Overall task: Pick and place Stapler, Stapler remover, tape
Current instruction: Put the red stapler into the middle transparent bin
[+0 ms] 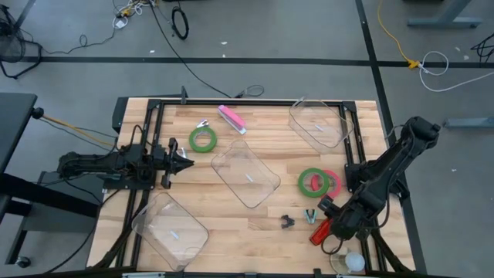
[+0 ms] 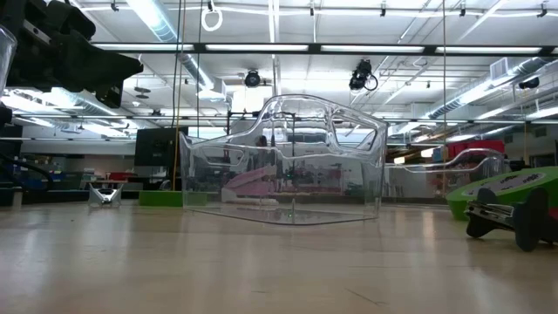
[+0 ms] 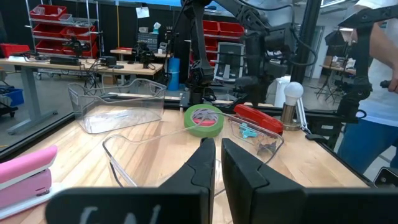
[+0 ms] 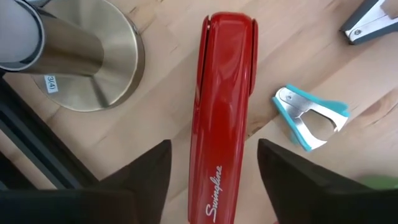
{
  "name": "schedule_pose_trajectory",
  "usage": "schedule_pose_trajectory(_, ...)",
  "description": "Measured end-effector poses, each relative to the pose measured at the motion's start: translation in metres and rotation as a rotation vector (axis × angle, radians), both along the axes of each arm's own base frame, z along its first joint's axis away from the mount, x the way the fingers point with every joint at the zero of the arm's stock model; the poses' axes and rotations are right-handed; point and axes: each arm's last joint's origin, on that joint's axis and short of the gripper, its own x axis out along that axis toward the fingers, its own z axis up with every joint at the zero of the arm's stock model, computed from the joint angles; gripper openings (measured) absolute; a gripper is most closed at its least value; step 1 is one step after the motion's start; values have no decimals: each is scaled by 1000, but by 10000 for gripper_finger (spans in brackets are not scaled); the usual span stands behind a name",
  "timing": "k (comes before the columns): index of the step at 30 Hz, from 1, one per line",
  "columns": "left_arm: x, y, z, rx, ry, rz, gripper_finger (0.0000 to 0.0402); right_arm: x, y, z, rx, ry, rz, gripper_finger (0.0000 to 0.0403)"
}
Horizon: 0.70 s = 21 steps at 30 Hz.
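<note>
My right gripper should grab the red stapler by its body [image 1: 321, 232] next. Then it can put the stapler in a clear container [image 1: 245, 174].
A red stapler [image 4: 224, 106] lies flat on the wood near the table's front right corner [image 1: 317, 236]. My right gripper [image 4: 214, 180] points down over it, open, one finger on either side of the stapler's body without touching it. A teal staple remover [image 4: 308, 118] lies just beside the stapler. A green tape ring [image 1: 312, 181] rests partly on a red-pink ring [image 1: 334, 183]; another green ring [image 1: 203, 140] lies at the far left. My left gripper [image 1: 181, 162] waits shut and level at the table's left, seen also in its wrist view [image 3: 217, 162].
Three clear plastic containers stand at far right [image 1: 316, 123], centre [image 1: 245, 174] and near left [image 1: 170, 224]. A pink stapler [image 1: 231, 118], a silver remover [image 1: 202, 123] and a black remover [image 1: 287, 222] lie on the table. A brass lamp base [image 4: 93, 62] stands close beside the red stapler.
</note>
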Motion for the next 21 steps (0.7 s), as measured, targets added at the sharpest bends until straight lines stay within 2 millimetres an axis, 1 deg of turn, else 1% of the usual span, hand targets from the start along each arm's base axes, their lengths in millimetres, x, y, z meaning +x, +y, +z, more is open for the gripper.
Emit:
schedule_pose_trajectory(3,0,0,0,0,0,0,30,1,1,-3,-10,13,0,260)
schedule_pose_trajectory(7,0,0,0,0,0,0,30,3,4,-10,-34,33,0,273)
schedule_pose_trajectory(15,0,0,0,0,0,0,30,10,10,-27,-101,60,-21,275)
schedule_pose_trajectory(21,0,0,0,0,0,0,30,12,14,-40,-151,93,-31,267)
